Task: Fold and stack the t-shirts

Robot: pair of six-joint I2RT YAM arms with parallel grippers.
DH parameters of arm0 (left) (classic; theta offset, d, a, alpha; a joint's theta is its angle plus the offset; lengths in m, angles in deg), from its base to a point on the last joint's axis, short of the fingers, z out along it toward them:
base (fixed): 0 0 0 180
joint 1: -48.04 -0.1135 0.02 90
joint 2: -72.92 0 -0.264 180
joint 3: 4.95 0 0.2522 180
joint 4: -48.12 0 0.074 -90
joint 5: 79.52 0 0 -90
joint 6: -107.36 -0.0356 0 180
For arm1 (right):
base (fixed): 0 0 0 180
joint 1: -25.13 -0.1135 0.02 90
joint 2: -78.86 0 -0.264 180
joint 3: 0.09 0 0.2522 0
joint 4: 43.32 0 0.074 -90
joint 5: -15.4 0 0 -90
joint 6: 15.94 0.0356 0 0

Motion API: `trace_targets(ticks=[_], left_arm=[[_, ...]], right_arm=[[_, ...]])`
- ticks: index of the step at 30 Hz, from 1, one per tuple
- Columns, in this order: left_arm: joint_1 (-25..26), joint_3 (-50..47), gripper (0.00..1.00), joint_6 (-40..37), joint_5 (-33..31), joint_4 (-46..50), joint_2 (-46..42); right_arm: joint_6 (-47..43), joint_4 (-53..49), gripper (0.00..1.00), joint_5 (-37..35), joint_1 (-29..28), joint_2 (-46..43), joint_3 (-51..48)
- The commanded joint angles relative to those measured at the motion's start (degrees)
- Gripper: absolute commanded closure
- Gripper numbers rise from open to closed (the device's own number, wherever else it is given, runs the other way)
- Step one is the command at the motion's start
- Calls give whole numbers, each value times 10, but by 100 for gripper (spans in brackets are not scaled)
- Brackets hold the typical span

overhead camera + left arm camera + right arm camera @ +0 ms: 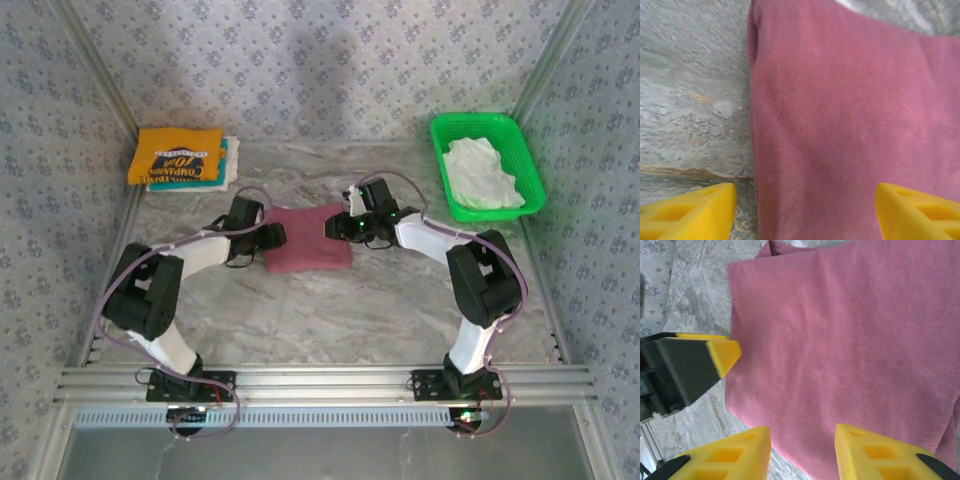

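Note:
My left gripper's yellow fingertip is still above the cloth, so it is too early to close; it lowers first, then closes on the maroon t-shirt's edge.
A maroon t-shirt (308, 238) lies folded into a flat rectangle in the middle of the table. My left gripper (275, 237) is at its left edge, open. In the left wrist view the shirt (850, 125) runs between the fingers, one fingertip (690, 212) over bare table and the other over cloth. My right gripper (335, 228) is open at the shirt's right edge. In the right wrist view it (802, 452) hovers over the shirt (850, 350), with the left gripper's finger (722, 355) opposite. A yellow-orange t-shirt (180, 155) tops a folded stack with teal and white ones (228, 165).
A green mesh basket (530, 165) stands at the back right with a crumpled white shirt (483, 172) in it. The grey marbled table (330, 310) is bare in front of the maroon shirt. Patterned walls close in the back and both sides.

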Motion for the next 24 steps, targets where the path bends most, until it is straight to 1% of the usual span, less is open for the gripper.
trace_targets(ticks=[1,3,5,6,10,13,16,18,20,23,24], left_arm=[[12,33,26,-5,-18,39,33],[20,44,23,-3,-21,37,50],[27,46,29,-1,-19,21,62],[31,43,33,0,-18,9,67],[33,33,58,7,-18,-20,88],[26,20,71,8,-13,-36,96],[5,-6,81,12,13,-75,88],[-10,-15,85,9,24,-90,79],[-23,-12,89,-6,32,-88,71],[-40,-3,100,-34,25,-70,53],[-48,-1,100,-43,25,-68,47]], right_arm=[[-8,-7,60,-2,2,-14,-2],[-9,-8,60,-1,3,-16,-3],[-10,-9,60,-4,5,-18,-6],[-9,-9,60,-3,7,-18,-8],[-1,-3,60,2,20,-23,-19],[-2,-2,60,2,30,-29,-25],[-7,-4,60,2,39,-33,-26],[-10,-8,60,3,42,-34,-24],[-13,-7,60,3,45,-35,-23],[-16,-8,60,2,49,-34,-20],[-17,-9,60,3,49,-32,-19]])
